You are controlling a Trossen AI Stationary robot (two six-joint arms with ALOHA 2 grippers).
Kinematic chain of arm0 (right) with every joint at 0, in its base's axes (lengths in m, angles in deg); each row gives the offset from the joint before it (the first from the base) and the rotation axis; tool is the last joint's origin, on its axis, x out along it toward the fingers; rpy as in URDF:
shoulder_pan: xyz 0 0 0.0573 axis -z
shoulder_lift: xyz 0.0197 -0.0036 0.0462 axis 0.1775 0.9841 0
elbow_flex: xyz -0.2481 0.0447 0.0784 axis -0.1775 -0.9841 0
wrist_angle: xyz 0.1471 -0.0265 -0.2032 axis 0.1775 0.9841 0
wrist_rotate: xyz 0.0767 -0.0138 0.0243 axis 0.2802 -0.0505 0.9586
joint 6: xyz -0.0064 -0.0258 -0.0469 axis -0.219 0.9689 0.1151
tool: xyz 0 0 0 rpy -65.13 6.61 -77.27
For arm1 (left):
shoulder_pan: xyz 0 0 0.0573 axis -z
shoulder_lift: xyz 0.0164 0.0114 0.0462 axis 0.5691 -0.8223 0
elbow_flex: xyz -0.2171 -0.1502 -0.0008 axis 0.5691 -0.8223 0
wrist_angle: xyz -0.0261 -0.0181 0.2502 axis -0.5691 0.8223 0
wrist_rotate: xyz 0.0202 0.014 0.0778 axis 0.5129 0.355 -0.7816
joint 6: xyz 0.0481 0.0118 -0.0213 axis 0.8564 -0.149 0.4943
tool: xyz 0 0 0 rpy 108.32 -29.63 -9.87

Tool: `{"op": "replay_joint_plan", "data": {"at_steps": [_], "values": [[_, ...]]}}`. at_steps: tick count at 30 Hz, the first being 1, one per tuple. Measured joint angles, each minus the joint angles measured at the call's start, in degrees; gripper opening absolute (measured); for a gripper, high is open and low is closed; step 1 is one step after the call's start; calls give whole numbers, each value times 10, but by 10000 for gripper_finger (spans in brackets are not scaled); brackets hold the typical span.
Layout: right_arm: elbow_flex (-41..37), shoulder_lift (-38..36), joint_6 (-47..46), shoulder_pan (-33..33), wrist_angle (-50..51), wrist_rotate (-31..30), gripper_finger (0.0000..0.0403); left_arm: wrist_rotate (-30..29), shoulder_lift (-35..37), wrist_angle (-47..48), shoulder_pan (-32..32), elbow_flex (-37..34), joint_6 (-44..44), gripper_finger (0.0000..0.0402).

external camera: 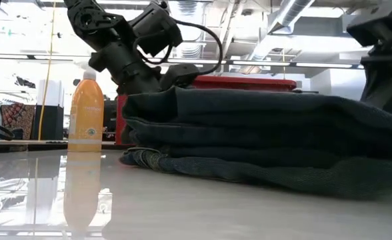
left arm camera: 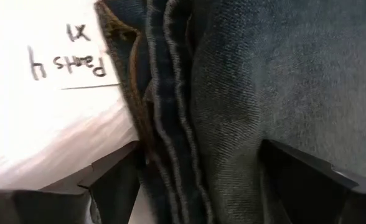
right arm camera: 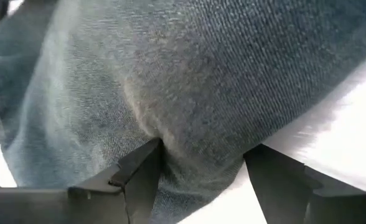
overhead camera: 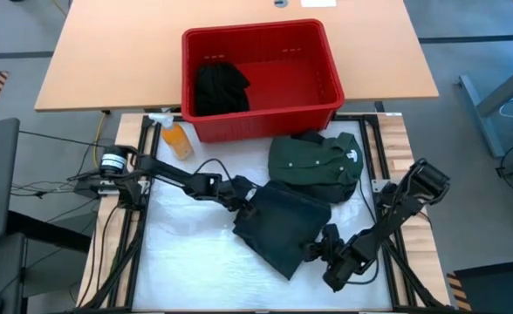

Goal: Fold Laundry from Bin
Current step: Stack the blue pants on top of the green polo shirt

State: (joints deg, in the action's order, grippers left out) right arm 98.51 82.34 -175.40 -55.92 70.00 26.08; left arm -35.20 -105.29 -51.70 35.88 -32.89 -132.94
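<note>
The folded denim garment (overhead camera: 278,225) needs to go onto the dark green shirt (overhead camera: 316,164). My left gripper will next grab the garment by its stacked folded edges to carry it there.
A folded dark denim garment (overhead camera: 278,225) lies flat on the white mat (overhead camera: 187,253), several layers stacked at its edge (external camera: 183,143). My left gripper (overhead camera: 246,202) is open at the garment's left edge, and the stacked folds run between its fingers (left arm camera: 198,155). My right gripper (overhead camera: 319,249) is open at the garment's near right edge, slanting down, with a hump of denim between its fingers (right arm camera: 201,152). A folded dark green shirt (overhead camera: 316,164) lies beyond it. The red bin (overhead camera: 261,78) at the far side holds a black garment (overhead camera: 219,87). My left gripper's fingers stand on either side of the stacked folded edges (left arm camera: 170,124), slanting down from the table's left; whether they touch the cloth I cannot tell. My right gripper's one fingertip (right arm camera: 147,158) dents the denim's top layer near its edge (right arm camera: 170,140); the other (right arm camera: 264,165) stands at the cloth's border by the mat. The garment lies on the mat.
An orange spray bottle (overhead camera: 176,138) stands at the mat's far left corner, also showing in the low view (external camera: 87,113). A paper label (left arm camera: 68,62) lies on the mat beside the denim. Bare mat lies toward the near left.
</note>
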Motion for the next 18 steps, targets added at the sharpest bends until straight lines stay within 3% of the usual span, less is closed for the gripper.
{"op": "replay_joint_plan", "data": {"at_steps": [5,8,11,15,18], "values": [[1,32,6,11,-19,3,206,-9,-5,-9,9,0,-12,297],[1,42,13,13,-20,-13,133,-9,-7,-10,16,-1,-14,245],[0,35,36,9,-23,-36,68,-7,-10,-16,25,-2,-26,168],[-3,3,82,5,-13,-52,68,17,-10,-84,34,-3,-29,62],[-2,-40,143,4,-10,-54,68,52,-13,-143,40,-4,-43,62]]}}
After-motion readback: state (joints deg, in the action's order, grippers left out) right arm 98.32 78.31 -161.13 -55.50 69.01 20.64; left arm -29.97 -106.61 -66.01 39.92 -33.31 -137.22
